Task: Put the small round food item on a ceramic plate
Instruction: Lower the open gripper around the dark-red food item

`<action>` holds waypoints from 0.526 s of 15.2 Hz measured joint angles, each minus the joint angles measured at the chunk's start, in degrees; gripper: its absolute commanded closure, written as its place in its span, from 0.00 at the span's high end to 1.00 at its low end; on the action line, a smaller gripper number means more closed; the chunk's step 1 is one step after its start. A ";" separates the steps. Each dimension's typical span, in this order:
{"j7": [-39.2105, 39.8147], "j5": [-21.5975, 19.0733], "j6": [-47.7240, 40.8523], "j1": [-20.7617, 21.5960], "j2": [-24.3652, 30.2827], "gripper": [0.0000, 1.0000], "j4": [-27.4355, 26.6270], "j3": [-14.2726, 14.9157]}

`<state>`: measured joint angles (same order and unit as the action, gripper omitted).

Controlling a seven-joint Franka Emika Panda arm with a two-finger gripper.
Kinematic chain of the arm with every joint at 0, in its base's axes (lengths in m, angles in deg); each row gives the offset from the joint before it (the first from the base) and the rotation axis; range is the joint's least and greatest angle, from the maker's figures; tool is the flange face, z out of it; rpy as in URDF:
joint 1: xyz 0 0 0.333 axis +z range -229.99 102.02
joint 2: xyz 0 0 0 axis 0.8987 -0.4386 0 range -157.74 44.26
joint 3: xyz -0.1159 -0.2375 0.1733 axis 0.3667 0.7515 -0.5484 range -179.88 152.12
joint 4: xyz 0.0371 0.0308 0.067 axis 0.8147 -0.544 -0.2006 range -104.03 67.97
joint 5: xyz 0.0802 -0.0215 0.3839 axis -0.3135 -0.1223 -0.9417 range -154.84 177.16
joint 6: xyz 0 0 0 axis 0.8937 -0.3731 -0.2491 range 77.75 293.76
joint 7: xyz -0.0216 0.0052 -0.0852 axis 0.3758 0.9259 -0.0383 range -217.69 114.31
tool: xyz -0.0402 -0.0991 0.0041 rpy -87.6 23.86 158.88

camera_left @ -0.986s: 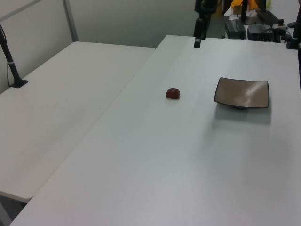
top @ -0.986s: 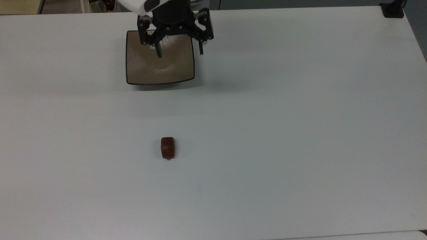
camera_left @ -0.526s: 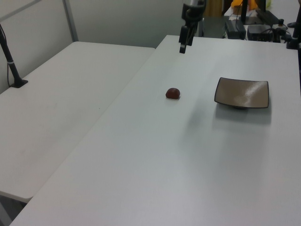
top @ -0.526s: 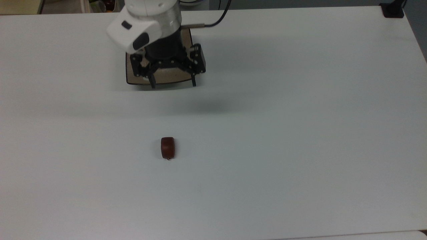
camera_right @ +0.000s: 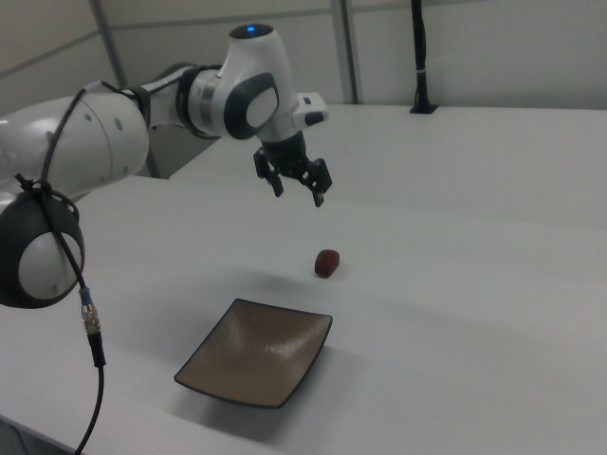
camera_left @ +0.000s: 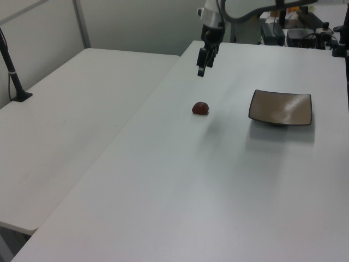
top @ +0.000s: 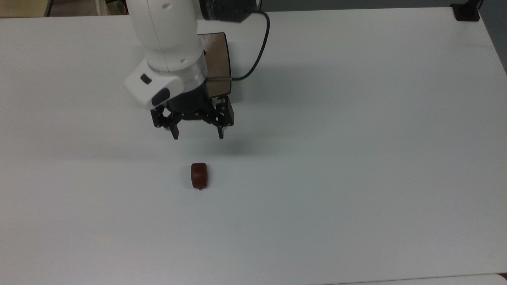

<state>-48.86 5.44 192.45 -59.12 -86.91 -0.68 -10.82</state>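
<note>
My gripper will next grab the small round food item by its rounded sides to put it on the ceramic plate.
The small round food item is a reddish-brown glossy lump lying alone on the white table. The ceramic plate is square, tan with a dark rim, and mostly covered by the arm in the top view. My gripper hangs open and empty in the air, between the plate and the food item in the top view, well above the table.
A second white table adjoins this one on the left view's left, with a black post clamped to it. A black cable trails from the arm. Equipment stands beyond the far edge.
The arm has swung from over the plate toward the food item, uncovering less of the plate in the top view. The gripper stays open. Food item and plate have not moved.
</note>
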 measured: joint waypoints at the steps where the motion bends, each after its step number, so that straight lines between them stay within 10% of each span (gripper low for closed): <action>1: 0.00 0.00 0.86 -0.13 -0.86 1.00 0.01 0.00; 8: 0.00 1.45 5.55 -0.44 -5.42 1.00 -0.39 -0.01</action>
<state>-48.86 6.89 198.00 -59.56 -92.33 -1.07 -10.83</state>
